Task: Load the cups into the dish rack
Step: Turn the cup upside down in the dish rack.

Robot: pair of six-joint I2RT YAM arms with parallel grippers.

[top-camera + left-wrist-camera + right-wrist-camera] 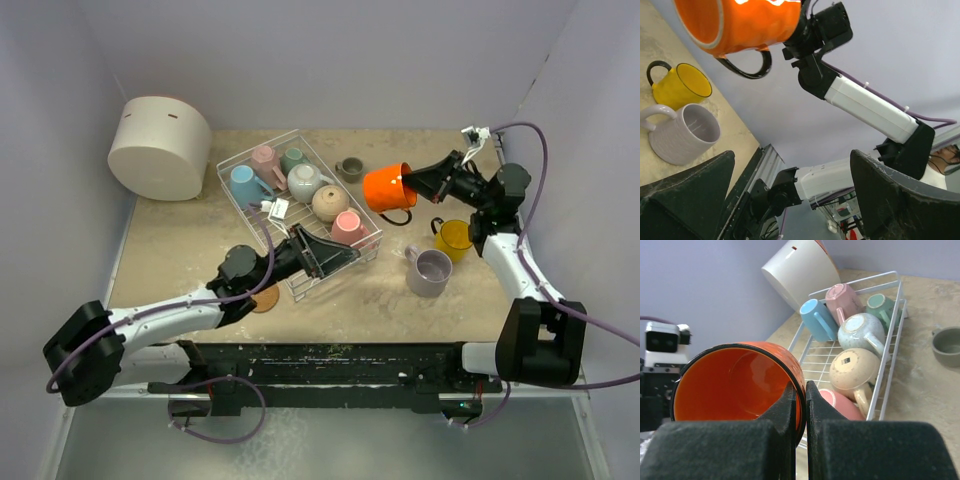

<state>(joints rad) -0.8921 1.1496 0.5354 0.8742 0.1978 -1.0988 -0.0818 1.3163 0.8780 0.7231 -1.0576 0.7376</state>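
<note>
My left gripper grabs the orange cup by its black handle (398, 222) next, so the cup's open rim stays free to rest on the dish rack (262, 224).
My right gripper (408, 183) is shut on the rim of an orange cup (388, 187) and holds it on its side in the air, just right of the dish rack (262, 224); it fills the lower left of the right wrist view (735, 385). The white wire rack (892, 347) holds several cups upside down: light blue (244, 185), pink (265, 158), teal (292, 158), white (304, 182), beige (330, 202) and another pink (347, 227). A yellow cup (453, 238) and a lilac cup (430, 271) stand right of the rack. My left gripper (343, 257) is open and empty at the rack's near right corner.
A small olive-grey cup (350, 168) stands just right of the rack's far end. A large white cylindrical container (159, 146) lies at the back left. A cork coaster (266, 298) lies under my left arm. Walls close in the table on three sides.
</note>
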